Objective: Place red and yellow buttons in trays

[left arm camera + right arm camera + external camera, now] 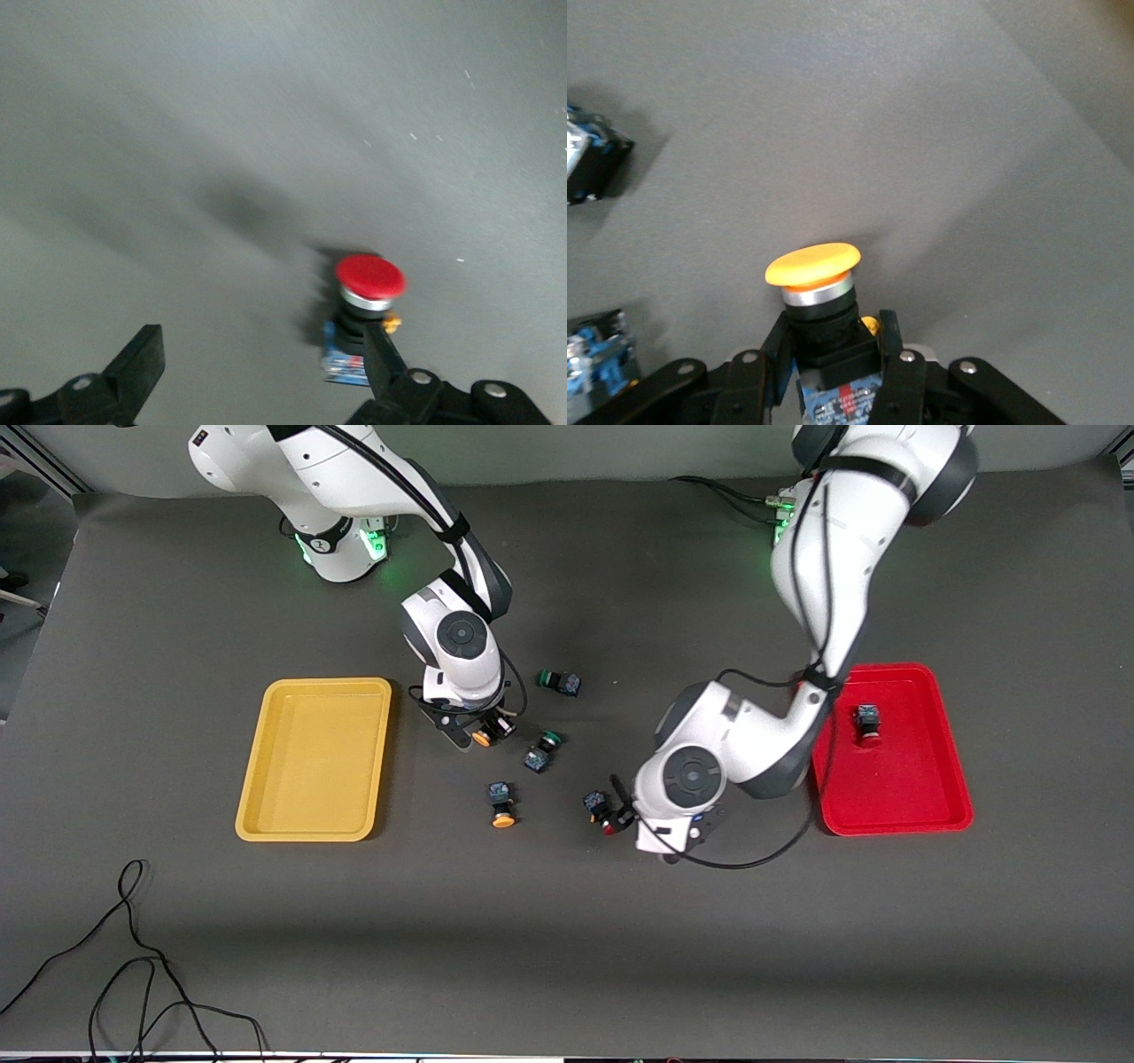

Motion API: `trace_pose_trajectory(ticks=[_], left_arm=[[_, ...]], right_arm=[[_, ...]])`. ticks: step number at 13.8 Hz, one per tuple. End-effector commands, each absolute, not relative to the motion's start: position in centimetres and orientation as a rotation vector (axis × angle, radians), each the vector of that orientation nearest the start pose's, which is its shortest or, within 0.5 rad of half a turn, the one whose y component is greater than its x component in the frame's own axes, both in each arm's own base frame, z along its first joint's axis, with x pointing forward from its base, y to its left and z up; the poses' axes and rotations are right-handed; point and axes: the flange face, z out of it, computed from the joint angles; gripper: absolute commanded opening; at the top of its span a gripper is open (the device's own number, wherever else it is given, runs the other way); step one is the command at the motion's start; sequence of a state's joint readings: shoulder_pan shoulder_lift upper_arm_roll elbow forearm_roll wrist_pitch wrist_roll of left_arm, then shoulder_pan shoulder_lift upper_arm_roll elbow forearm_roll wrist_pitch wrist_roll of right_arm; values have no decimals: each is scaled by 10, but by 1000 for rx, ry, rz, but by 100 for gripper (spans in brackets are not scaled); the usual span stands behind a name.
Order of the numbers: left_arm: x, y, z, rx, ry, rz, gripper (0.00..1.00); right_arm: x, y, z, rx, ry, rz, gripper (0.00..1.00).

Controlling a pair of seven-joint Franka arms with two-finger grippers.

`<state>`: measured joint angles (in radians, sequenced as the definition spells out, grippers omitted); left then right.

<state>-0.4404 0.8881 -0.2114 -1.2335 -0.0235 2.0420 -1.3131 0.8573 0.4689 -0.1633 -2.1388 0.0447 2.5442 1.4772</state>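
My left gripper grabs the red-capped button by its dark body [597, 804] next, to place it in the red tray [895, 815].
My right gripper [485, 729] [833, 341] is shut on the dark body of a yellow-capped button [483, 737] [813, 266], low over the table beside the yellow tray [266, 779]. A second yellow button [501, 804] lies on the table nearer the front camera. My left gripper [623, 815] [261, 363] is open, above the table. A red-capped button [602, 810] [368, 276] lies against one of its fingers [383, 354], not between the two. Another red button [867, 722] lies in the red tray [895, 815].
Two green-capped buttons [558, 682] [542, 749] lie on the dark mat between the arms. Two dark switch bodies [594, 164] [598, 354] show at the edge of the right wrist view. A black cable [133, 957] lies near the front edge.
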Motion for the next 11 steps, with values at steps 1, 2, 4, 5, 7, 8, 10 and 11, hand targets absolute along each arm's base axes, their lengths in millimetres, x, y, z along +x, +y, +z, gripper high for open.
trace_pose_trajectory(ticks=[1, 2, 4, 5, 7, 8, 10, 11], left_arm=[[620, -453, 226, -2952, -1211, 270, 99], [620, -453, 220, -2968, -1181, 257, 99], [615, -456, 205, -2981, -1126, 263, 95], [613, -460, 199, -2992, -1119, 253, 93], [613, -461, 191, -3003, -1123, 244, 83], [606, -469, 185, -3010, -1102, 243, 70], [604, -471, 181, -3015, -1074, 218, 5], [605, -470, 184, -3016, -1081, 212, 0]], right_arm=[[443, 359, 235, -2971, 1243, 24, 9], [448, 351, 260, -2995, 1226, 56, 9], [457, 336, 315, -3022, 1197, 111, 9], [460, 330, 338, -3032, 1181, 137, 9], [472, 305, 363, -3047, 1141, 179, 9], [482, 285, 372, -3057, 1075, 200, 9], [505, 224, 383, -3093, 916, 244, 9], [513, 193, 387, -3119, 774, 271, 9]])
